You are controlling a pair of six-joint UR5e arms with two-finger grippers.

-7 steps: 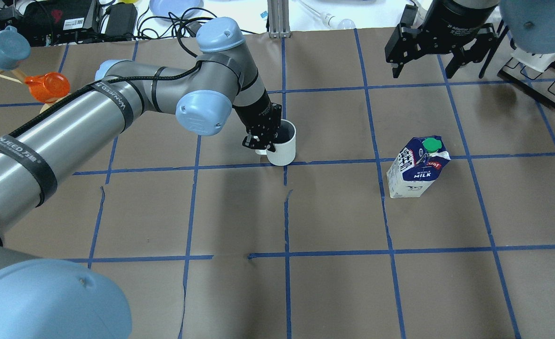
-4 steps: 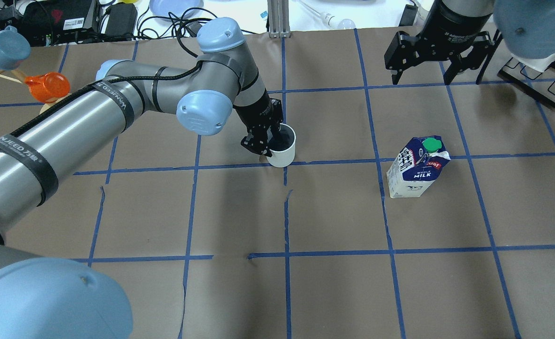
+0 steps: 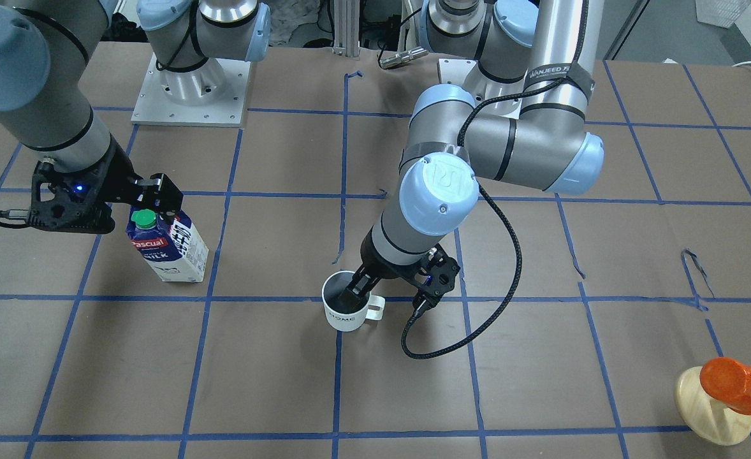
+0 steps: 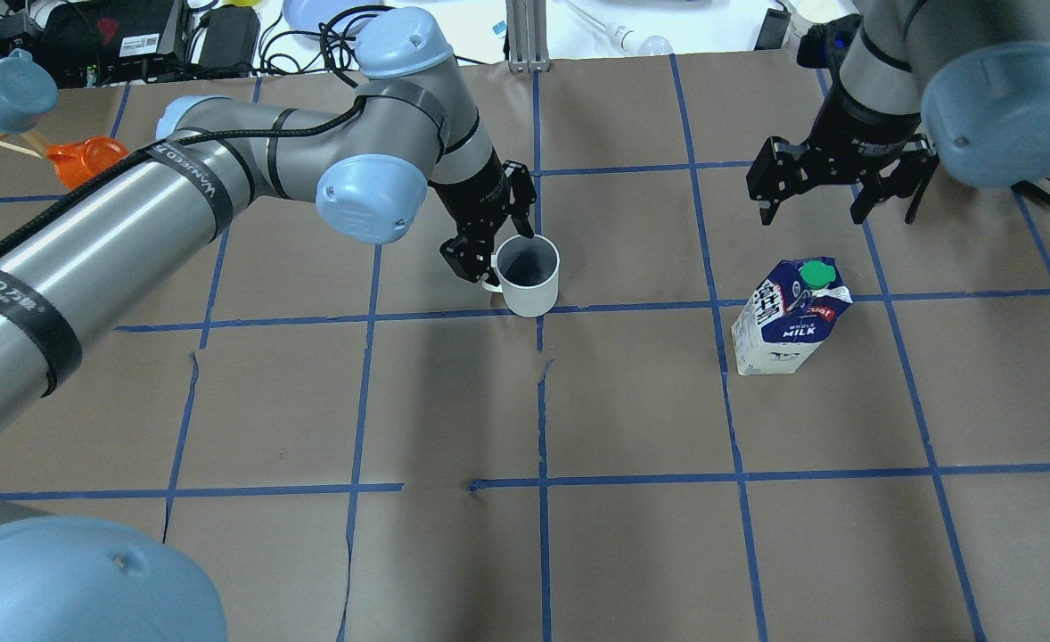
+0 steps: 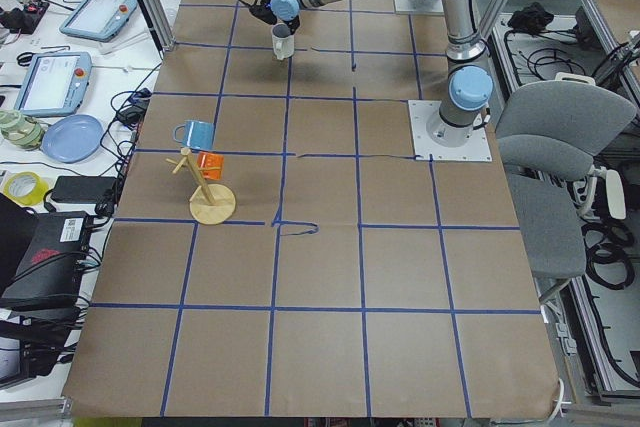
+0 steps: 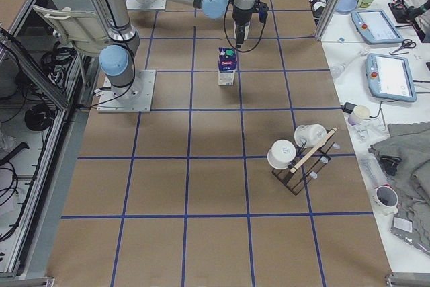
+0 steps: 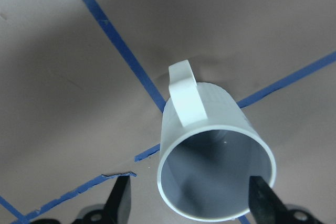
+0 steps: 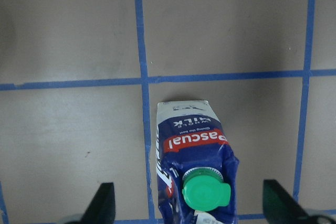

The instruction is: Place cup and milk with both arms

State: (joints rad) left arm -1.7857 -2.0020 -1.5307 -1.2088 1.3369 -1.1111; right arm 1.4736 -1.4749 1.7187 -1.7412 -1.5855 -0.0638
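Observation:
My right gripper picks up the milk carton by its green-capped top next, to place the milk beside the cup.
The white cup stands upright near the table's middle, handle towards my left arm; it also shows in the front view. My left gripper is open and hovers just above the cup on its handle side. In the left wrist view the cup sits between the spread fingers. The milk stands upright to the right, green cap on top. My right gripper is open and empty, above and beyond the milk. In the right wrist view the milk lies between the open fingers.
A wooden mug tree with an orange and a blue cup stands at the far left. A black rack with white cups stands at the far right. Cables and devices lie along the far edge. Blue tape lines grid the brown table.
My left gripper had one finger inside the cup; it has opened, lifted off the rim and shifted towards the handle. My right gripper has moved from the far edge closer to the milk.

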